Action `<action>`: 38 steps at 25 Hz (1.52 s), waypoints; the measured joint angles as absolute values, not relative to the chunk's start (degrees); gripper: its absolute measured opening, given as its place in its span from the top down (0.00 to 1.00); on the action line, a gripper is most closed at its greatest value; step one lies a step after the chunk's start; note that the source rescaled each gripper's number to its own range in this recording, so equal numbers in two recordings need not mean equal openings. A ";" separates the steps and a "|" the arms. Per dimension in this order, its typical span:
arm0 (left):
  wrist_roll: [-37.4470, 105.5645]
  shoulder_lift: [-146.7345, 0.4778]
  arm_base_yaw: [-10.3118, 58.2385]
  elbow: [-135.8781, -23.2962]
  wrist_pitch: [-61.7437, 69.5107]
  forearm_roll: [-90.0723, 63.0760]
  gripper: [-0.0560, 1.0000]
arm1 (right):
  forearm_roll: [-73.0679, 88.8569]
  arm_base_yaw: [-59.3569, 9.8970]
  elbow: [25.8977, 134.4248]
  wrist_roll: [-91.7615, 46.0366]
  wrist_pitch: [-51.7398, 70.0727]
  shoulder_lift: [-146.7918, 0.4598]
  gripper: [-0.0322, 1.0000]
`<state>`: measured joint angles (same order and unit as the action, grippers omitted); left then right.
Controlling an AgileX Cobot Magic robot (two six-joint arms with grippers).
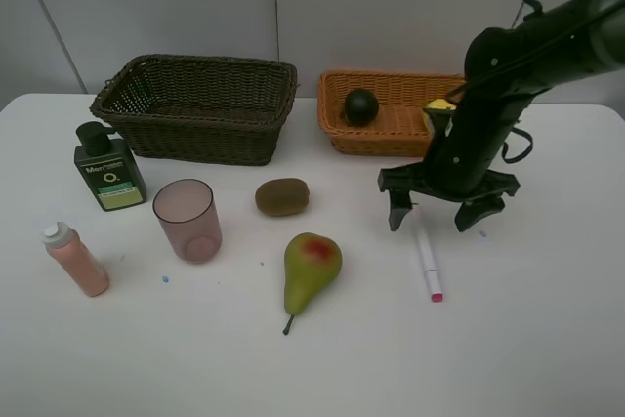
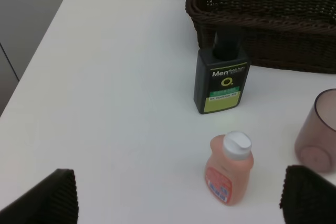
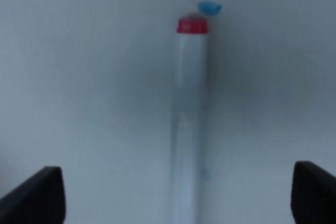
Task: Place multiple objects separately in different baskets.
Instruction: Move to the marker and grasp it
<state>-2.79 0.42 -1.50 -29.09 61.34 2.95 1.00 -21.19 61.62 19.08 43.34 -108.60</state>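
Observation:
The fingers of my right gripper are still above the white-pink marker's body, so it is too early to close on the marker. Lowering comes next.
The dark brown basket point(image 1: 200, 134) stands at the back left, the orange-tan basket point(image 1: 381, 139) to its right. The tan basket holds a dark green round fruit point(image 1: 360, 106) and a lemon point(image 1: 439, 104), mostly hidden by my right arm. My right gripper point(image 1: 430, 222) is open, pointing down over the top end of the white-pink marker point(image 1: 428, 263), which lies between the jaws in the right wrist view point(image 3: 189, 119). Kiwi point(image 1: 282, 196), pear point(image 1: 311, 266), pinkish cup point(image 1: 187, 219), dark green bottle point(image 1: 109, 168) and pink bottle point(image 1: 75, 259) rest on the table. My left gripper point(image 2: 181, 203) is open, short of the pink bottle point(image 2: 229, 169) and outside the fixed camera's view.
The left wrist view also shows the green bottle point(image 2: 221, 80), the cup point(image 2: 317, 132) and the dark basket point(image 2: 262, 35). A blue speck point(image 3: 209, 7) lies by the marker's red end. The table's left edge runs near the bottles.

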 joint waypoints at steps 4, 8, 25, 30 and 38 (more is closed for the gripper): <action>-2.79 0.42 -1.50 -29.09 61.34 2.95 0.00 | 1.12 -21.19 58.59 19.08 39.08 -108.60 0.08; -2.79 0.42 -1.50 -29.09 61.34 2.95 0.00 | 1.12 -21.19 57.16 19.08 37.67 -108.60 0.08; -2.79 0.42 -1.50 -29.09 61.34 2.95 0.00 | 1.23 -21.75 55.34 18.66 33.84 -109.72 0.10; -2.79 0.42 -1.50 -29.09 61.34 2.95 0.00 | 1.58 -21.86 55.34 18.66 33.22 -109.91 0.10; -2.79 0.42 -1.50 -29.09 61.34 2.95 0.00 | 1.63 -21.86 55.34 18.52 33.53 -109.91 0.53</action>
<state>-2.79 0.42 -1.50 -29.09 61.34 2.95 1.63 -21.86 55.34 18.52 33.53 -109.91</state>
